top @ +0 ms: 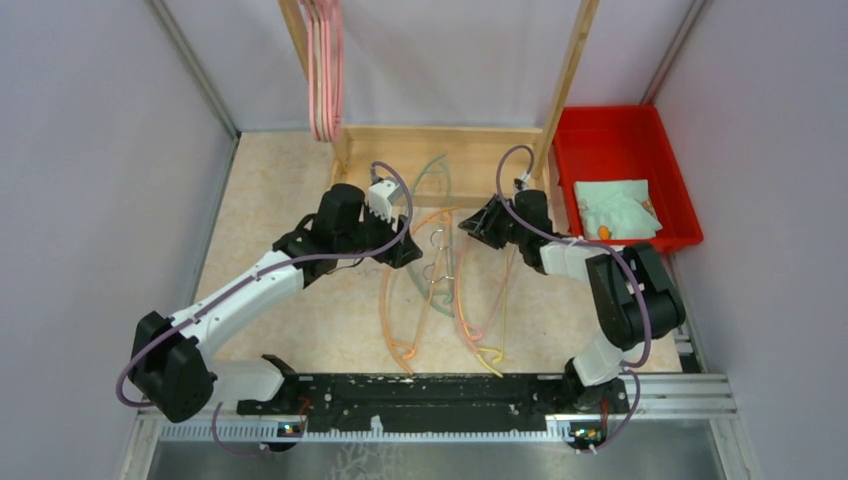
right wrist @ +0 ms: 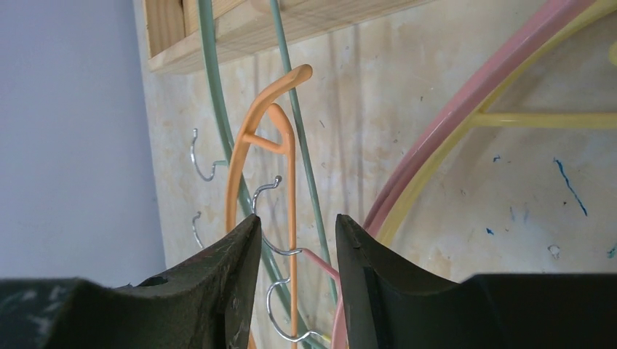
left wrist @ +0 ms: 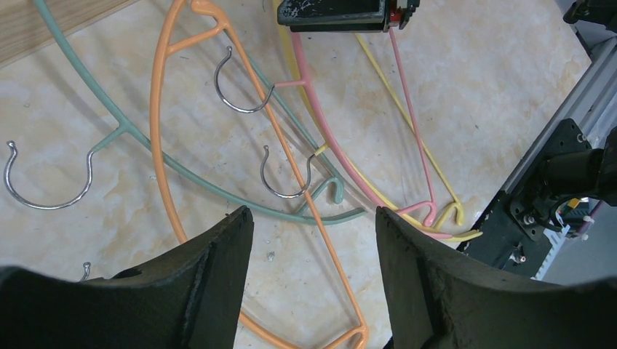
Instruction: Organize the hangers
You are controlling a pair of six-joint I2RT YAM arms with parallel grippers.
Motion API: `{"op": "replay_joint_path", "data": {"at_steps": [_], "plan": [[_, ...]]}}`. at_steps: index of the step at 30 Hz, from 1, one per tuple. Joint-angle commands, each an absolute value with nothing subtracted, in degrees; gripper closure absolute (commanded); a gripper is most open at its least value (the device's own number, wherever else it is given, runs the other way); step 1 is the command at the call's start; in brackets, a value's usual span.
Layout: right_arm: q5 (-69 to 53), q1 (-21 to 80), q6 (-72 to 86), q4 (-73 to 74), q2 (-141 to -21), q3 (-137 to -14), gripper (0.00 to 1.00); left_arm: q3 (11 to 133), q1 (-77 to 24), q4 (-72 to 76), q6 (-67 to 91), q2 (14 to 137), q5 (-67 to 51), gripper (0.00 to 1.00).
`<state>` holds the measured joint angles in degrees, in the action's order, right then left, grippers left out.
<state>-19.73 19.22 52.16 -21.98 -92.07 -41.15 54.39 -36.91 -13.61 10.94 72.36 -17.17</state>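
My right gripper grabs the pink hanger's curved arm [top: 460, 254] [right wrist: 340, 288] beside the hanger's hook next, which leaves its opposite arm free to hand over to my left gripper.
Several hangers lie tangled on the table between my arms: an orange hanger [top: 385, 310] [left wrist: 156, 109] [right wrist: 234, 167], a green one [top: 440, 175] [left wrist: 182, 171] [right wrist: 207, 80], a pink one [top: 462, 310] [left wrist: 320, 123] [right wrist: 466, 91] and a yellow one [top: 505, 300] [left wrist: 429, 171] [right wrist: 538, 120]. More pink hangers [top: 325, 70] hang on the wooden rack [top: 440, 135]. My left gripper [top: 400, 248] [left wrist: 313, 212] is open above the orange hanger's middle, holding nothing. My right gripper [top: 472, 226] [right wrist: 298, 218] is open low over the pile, with wire hooks and the pink hanger's neck showing in its gap.
A red bin [top: 600, 130] with a pale green cloth [top: 615, 205] stands at the back right. The rack's upright posts rise behind the pile. Grey walls close in both sides, and a black rail [top: 430, 395] runs along the near edge.
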Motion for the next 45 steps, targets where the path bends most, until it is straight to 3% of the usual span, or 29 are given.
{"op": "replay_joint_path", "data": {"at_steps": [1, 13, 36, 38, 43, 45], "plan": [[-19.65, 19.05, 51.86, -25.02, -93.30, -43.63, 0.57, 55.46, -37.78, -11.86, 11.33, 72.48, -17.43, 0.32], [-10.29, 19.07, 46.75, -14.42, -84.26, -42.51, 0.57, 55.19, -38.05, -11.55, 11.32, 72.49, -17.35, 0.32], [-6.92, 18.59, 46.41, -16.49, -96.74, -48.42, 0.57, 54.13, -38.50, -11.47, 11.43, 72.51, -17.76, 0.32], [-6.77, 18.27, 46.16, -16.82, -98.17, -49.19, 0.63, 53.85, -38.54, -11.47, 11.40, 72.28, -17.97, 0.32], [-9.95, 16.88, 48.29, -25.01, -98.07, -45.17, 0.99, 52.99, -38.66, -11.25, 11.39, 71.91, -18.72, 0.32], [-10.73, 16.41, 49.65, -26.87, -95.84, -43.10, 1.00, 52.63, -38.67, -10.64, 11.44, 71.51, -19.59, 0.32]]}}
